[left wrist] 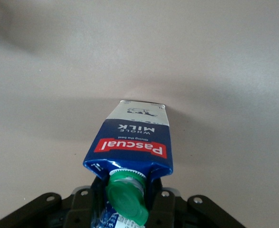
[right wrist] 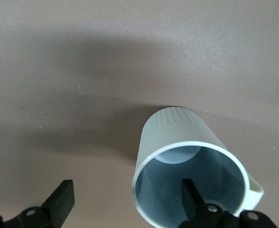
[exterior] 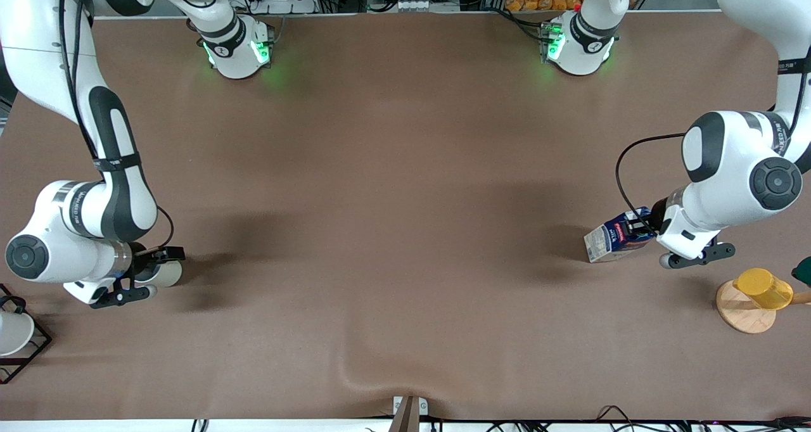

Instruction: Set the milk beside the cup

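Note:
The cup and milk can stand side by side once my right gripper has taken hold of the cup by its rim (right wrist: 137, 187) opposite the handle, so my right gripper should grab it there next.
The milk (exterior: 613, 237) is a dark blue carton with a green cap and red logo, near the left arm's end of the table. It is tilted, with its pale bottom low by the table. My left gripper (exterior: 643, 228) is shut on its gabled top, and the left wrist view shows the carton (left wrist: 129, 137) and cap between the fingers (left wrist: 164, 205). The cup (exterior: 166, 273), a pale grey-beige mug, stands at the right arm's end. My right gripper (right wrist: 127, 199) is open at the mug (right wrist: 177, 137): one finger (right wrist: 192, 195) is inside its rim, the other well outside.
A yellow cup (exterior: 763, 287) hangs on a wooden stand with a round base near the left arm's end, with a dark green object (exterior: 803, 270) beside it. A white cup (exterior: 11, 332) sits in a black wire rack (exterior: 35, 349) at the right arm's end. The brown cloth has a fold (exterior: 374, 372) near the front edge.

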